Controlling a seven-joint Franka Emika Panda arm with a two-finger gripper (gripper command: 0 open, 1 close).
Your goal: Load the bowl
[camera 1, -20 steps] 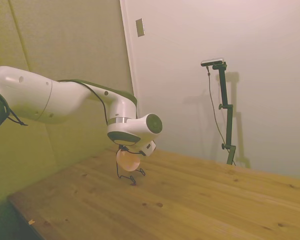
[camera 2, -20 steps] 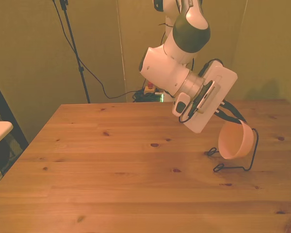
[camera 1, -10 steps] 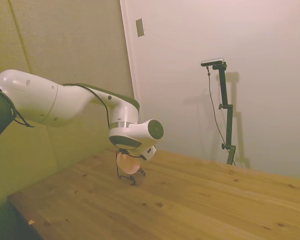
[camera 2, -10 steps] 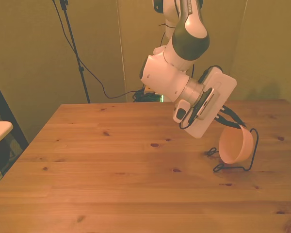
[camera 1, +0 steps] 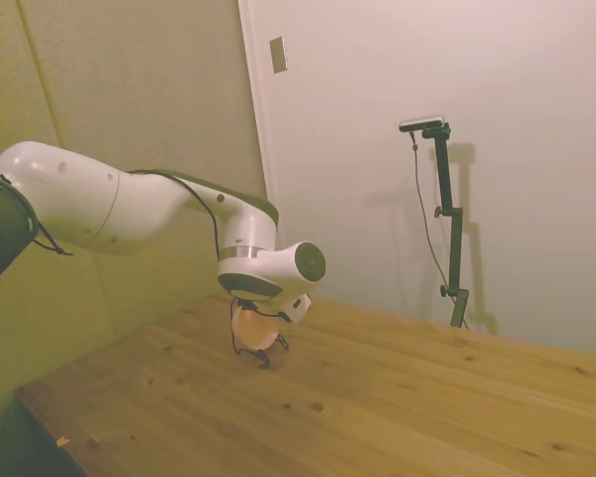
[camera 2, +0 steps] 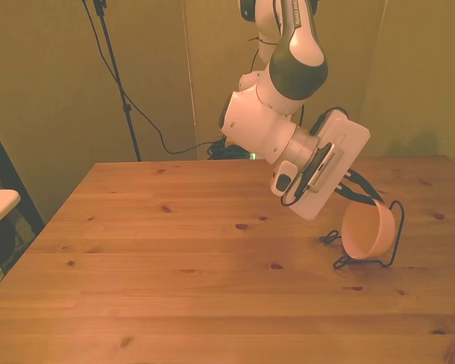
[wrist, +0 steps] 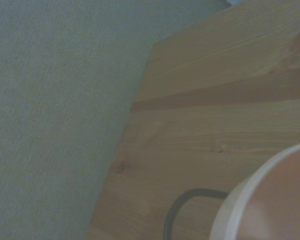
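Observation:
The bowl's lower edge (camera 1: 257,346) is down inside the wire rack (camera 1: 263,356) in the side view. The bowl would stay there, so my gripper should open now.
The pale pink-peach bowl (camera 2: 368,232) is tipped on its side, its hollow facing the front view's left, inside a thin dark wire rack (camera 2: 395,236) near the table's right edge in the front view. My gripper (camera 2: 365,200) comes down onto the bowl's upper rim and is shut on it. From the side, the bowl (camera 1: 253,326) hangs just under the wrist, with the gripper (camera 1: 246,304) mostly hidden and the rack's feet (camera 1: 264,357) on the wood. The wrist view shows a slice of the bowl's rim (wrist: 257,200) and one rack wire (wrist: 179,205).
The wooden table (camera 2: 174,258) stretches wide to the front view's left of the rack. A fabric-covered wall (wrist: 55,100) runs right along the table edge beside the rack. A thin stand with a cable (camera 2: 114,68) rises behind the far left corner.
The arm has sunk a little and the wrist has shifted slightly, lowering the held bowl deeper into the wire rack. The rack has stayed in place.

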